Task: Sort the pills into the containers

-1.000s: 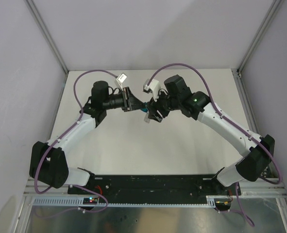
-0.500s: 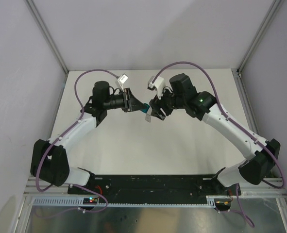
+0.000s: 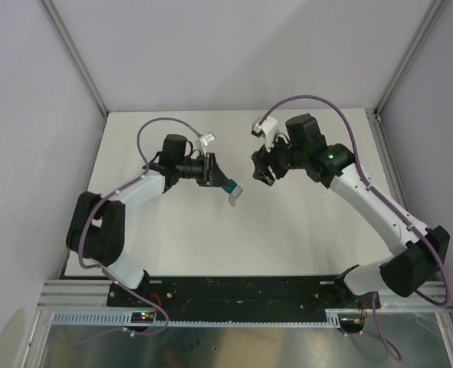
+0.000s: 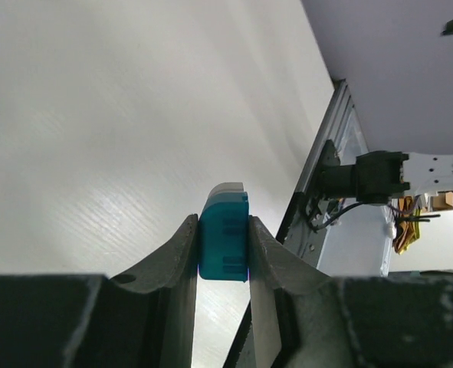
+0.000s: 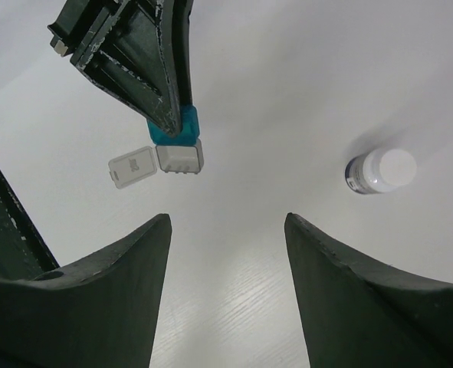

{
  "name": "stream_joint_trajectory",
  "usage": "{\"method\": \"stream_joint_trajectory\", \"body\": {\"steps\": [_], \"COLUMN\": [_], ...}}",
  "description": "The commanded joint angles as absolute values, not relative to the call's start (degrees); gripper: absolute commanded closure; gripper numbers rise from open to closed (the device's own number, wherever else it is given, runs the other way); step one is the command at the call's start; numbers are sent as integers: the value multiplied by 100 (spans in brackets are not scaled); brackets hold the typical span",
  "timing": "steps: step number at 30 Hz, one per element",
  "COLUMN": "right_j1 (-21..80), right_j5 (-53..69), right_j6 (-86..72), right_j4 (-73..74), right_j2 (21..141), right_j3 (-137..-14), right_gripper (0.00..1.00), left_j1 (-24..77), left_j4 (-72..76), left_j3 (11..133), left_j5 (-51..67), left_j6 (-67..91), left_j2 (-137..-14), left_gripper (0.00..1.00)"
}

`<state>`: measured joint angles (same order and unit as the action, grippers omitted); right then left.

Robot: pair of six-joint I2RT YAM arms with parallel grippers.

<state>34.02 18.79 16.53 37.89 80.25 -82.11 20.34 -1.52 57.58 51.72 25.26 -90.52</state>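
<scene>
My left gripper holds the containers above the white table and needs to lower them about 11 cm before letting go. The containers would fall if I opened now.
The containers (image 4: 224, 239) are a teal-blue cube joined to a grey one. My left gripper (image 4: 222, 221) is shut on the teal cube and holds the pair above the table. From above, the containers (image 3: 231, 188) stick out of the left gripper (image 3: 223, 182). In the right wrist view the grey cube (image 5: 180, 158) has its lid (image 5: 132, 168) swung open beside it. My right gripper (image 5: 226, 219) is open with nothing between its fingers. It sits to the right of the containers, apart from them (image 3: 262, 172). No pills are in view.
A small white capped bottle (image 5: 381, 170) stands on the white table (image 3: 287, 230), to the right in the right wrist view. The metal frame rail (image 4: 329, 165) runs along the table edge. Grey walls enclose the table on three sides.
My right gripper has drawn back to the right, away from the containers, and its jaws have widened. The left arm has lowered its gripper, still holding the pair.
</scene>
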Motion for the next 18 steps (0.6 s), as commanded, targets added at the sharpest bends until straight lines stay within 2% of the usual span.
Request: {"method": "stream_joint_trajectory", "body": {"steps": [1, 8, 18], "right_j1": [3227, 2998, 2788], "right_j5": [2061, 2162, 2287], "right_j6": [1650, 1690, 1709], "right_j4": [3652, 3527, 3416], "right_j2": [7937, 7983, 8013], "right_j3": [-8032, -7553, -7194], "right_gripper": [33, 33, 33], "left_j1": [2004, 2036, 2135], "left_j4": [-397, -419, -446], "left_j3": [5978, 6094, 6299], "left_j5": [5448, 5500, 5239], "left_j6": [1939, 1696, 1523], "left_j2": [-9503, -10339, -11018], "left_gripper": [100, 96, 83]}}
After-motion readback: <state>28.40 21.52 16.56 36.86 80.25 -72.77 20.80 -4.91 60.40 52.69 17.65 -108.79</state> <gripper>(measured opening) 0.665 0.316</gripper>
